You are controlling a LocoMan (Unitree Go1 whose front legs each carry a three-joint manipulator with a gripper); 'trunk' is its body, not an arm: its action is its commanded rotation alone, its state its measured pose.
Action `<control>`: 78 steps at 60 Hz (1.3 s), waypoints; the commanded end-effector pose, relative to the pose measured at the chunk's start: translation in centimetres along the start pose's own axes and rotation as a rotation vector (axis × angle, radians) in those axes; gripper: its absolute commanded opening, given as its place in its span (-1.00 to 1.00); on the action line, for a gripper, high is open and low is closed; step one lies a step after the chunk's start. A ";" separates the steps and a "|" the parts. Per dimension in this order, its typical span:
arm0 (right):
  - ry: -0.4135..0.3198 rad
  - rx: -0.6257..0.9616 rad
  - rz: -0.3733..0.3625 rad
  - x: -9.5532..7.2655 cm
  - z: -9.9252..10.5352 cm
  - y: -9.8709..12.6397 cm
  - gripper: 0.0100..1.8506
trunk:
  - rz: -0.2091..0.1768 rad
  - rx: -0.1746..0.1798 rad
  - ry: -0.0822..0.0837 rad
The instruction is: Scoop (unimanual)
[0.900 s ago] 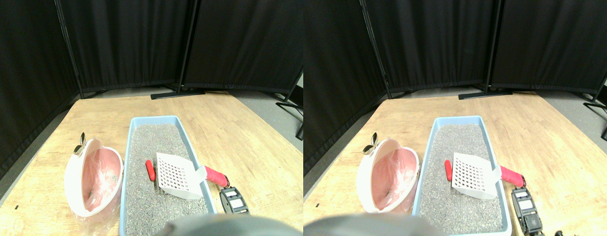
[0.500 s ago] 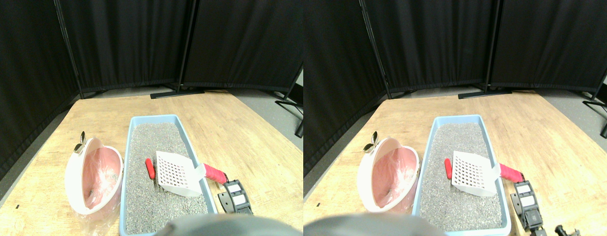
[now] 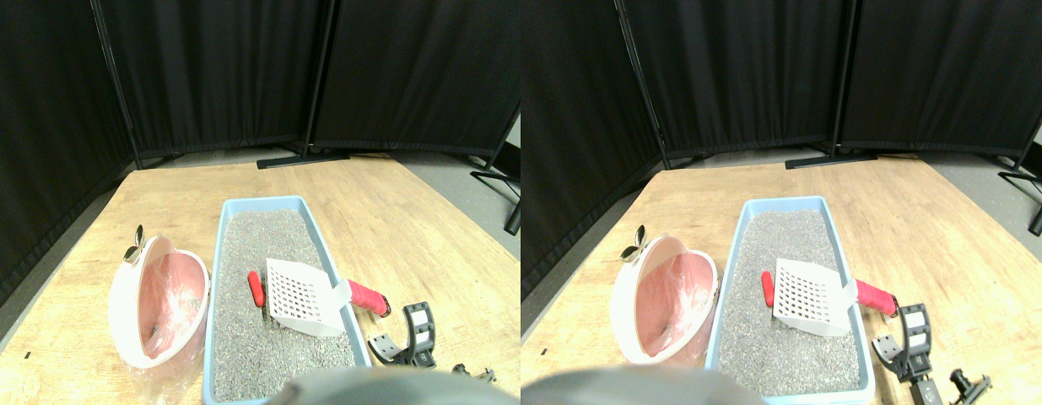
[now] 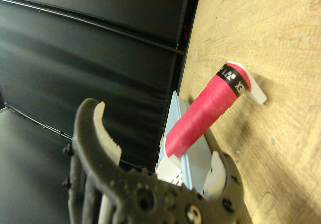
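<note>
My right gripper is going to grip the slotted scoop's red wrapped handle (image 3: 367, 297) next, so that it can scoop the small red piece (image 3: 256, 289) from the litter.
A white slotted scoop (image 3: 299, 297) lies on the grey litter (image 3: 267, 240) in the light blue tray (image 3: 219, 253), and its red wrapped handle (image 3: 367, 297) sticks out over the tray's right rim. Just left of the scoop head, a small red piece (image 3: 256, 289) lies on the litter. My right gripper (image 3: 396, 326) is low over the wooden floor right in front of the handle's end, open, with nothing between its jaws. In the wrist view the red handle (image 4: 205, 113) points toward the spread gripper (image 4: 155, 133) with a gap left, and the blue tray (image 4: 193, 161) shows behind it.
A pink and white bin (image 3: 128, 295) lined with clear plastic leans against the tray's left side. Black curtain panels on stands (image 3: 301, 159) close off the back and left. The wooden platform ends at grey floor (image 3: 470, 202) on the right.
The gripper's jaws have spread from together to wide apart in front of the handle's end. The scoop, the red piece and the bin lie where they were.
</note>
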State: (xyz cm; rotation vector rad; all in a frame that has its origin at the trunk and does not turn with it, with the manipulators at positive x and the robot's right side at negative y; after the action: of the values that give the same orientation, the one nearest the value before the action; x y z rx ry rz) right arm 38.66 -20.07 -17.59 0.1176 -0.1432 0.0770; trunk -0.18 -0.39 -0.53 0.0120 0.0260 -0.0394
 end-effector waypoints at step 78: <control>0.165 0.124 -0.097 6.4 -3.7 -1.9 0.12 | 0.018 -0.023 0.023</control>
State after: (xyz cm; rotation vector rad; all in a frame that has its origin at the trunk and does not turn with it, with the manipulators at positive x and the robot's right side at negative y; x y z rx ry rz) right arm 45.28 -21.16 -20.68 0.2468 0.0478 0.0044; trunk -0.38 -0.38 -0.50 0.0071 0.0280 -0.0350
